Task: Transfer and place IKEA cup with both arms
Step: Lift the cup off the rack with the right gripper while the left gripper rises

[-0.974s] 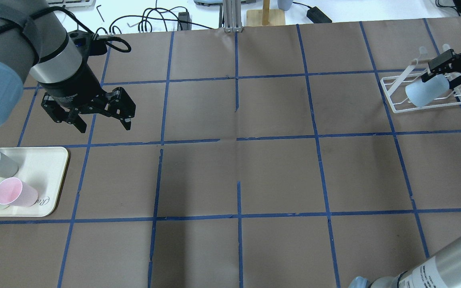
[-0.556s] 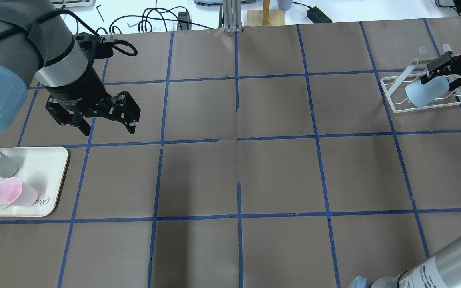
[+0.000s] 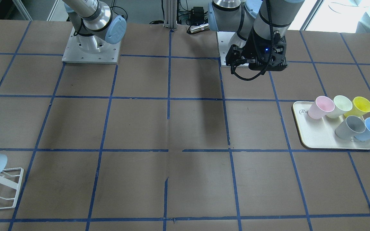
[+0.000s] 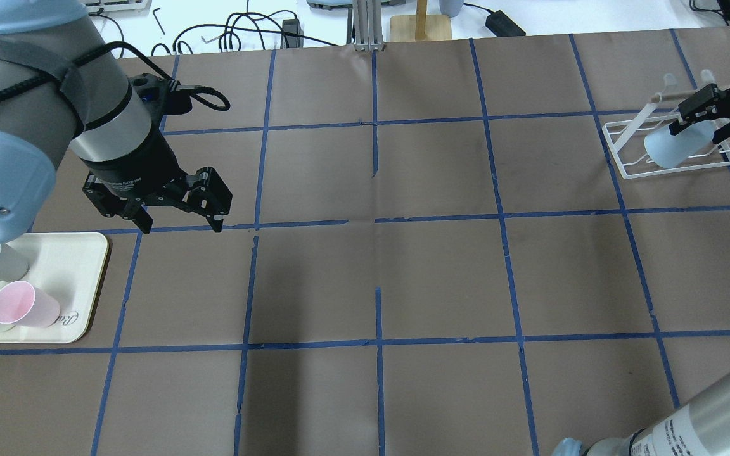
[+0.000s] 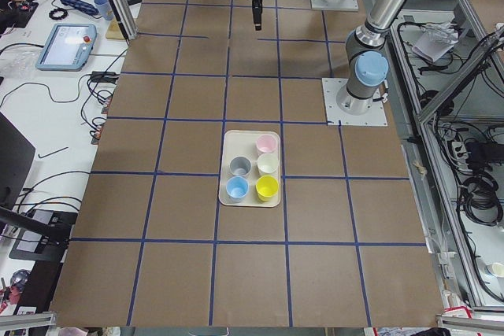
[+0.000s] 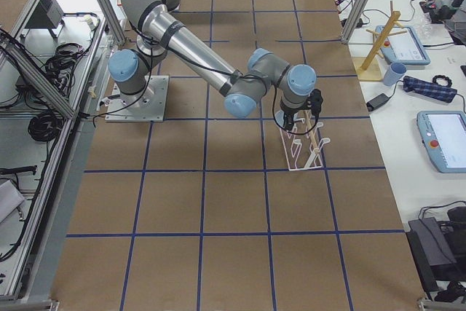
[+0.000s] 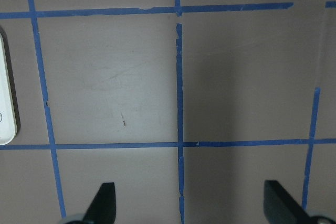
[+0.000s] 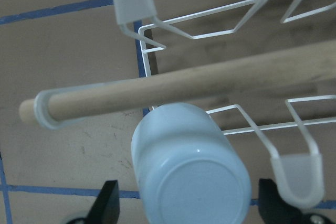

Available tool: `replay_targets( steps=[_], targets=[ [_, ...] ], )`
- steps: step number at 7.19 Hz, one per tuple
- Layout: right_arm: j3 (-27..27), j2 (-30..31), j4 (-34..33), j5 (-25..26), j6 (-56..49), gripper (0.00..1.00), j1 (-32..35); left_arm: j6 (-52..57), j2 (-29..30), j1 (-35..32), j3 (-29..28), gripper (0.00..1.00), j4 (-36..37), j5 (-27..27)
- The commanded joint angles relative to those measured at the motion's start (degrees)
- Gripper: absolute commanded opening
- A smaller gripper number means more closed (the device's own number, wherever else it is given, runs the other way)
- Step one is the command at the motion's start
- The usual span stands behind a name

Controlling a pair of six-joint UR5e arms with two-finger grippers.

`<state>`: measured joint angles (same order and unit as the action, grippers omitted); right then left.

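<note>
I should next use my right gripper to hold the cup by its base end. Then I can lift the light-blue cup off the rack and pass it on.
The light-blue IKEA cup [image 4: 672, 149] lies mouth-down over a peg of the white wire rack [image 4: 625, 168] at the table's far right. In the right wrist view its base [image 8: 191, 177] faces the camera, under the rack's wooden bar. My right gripper [image 4: 697, 126] is open, with a finger on each side of the cup and a gap to it on both sides. My left gripper [image 4: 181, 225] is open and empty above the table, just beyond the cream tray [image 4: 73, 266]. The left wrist view shows its fingertips [image 7: 105, 203] over bare paper and the tray's edge at the left.
The tray [image 3: 316, 138] holds a pink cup [image 3: 321, 107], a pale-green cup [image 3: 339, 106], a yellow cup [image 3: 360, 106], a grey cup [image 3: 350, 126] and a second light-blue cup [image 3: 369, 128]. Brown paper with a blue tape grid covers the table. Cables lie beyond the far edge.
My left gripper has moved toward the robot and a little right, still open. My right gripper has hardly moved and is still around the cup, which stays on the rack.
</note>
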<state>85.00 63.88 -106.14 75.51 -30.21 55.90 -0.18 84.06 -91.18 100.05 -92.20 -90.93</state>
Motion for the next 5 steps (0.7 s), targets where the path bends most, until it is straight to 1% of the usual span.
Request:
replay_targets(
  steps=[1,2,4,5],
  targets=[
    [0.0,-0.2,-0.2,-0.5,0.2,0.83,0.1,0.0,0.3,0.0,-0.1,1.0,0.4,0.6],
    [0.0,-0.2,-0.3,-0.9,0.2,0.78,0.1,-0.1,0.3,0.5,-0.1,1.0,0.3,3.4],
    [0.0,-0.2,-0.3,-0.5,-0.5,0.49,0.1,-0.1,1.3,1.2,-0.8,1.0,1.1,3.9],
    [-0.9,0.0,-0.2,0.2,-0.5,0.39,0.1,0.0,1.4,1.2,-0.9,1.0,2.0,4.4]
  ],
)
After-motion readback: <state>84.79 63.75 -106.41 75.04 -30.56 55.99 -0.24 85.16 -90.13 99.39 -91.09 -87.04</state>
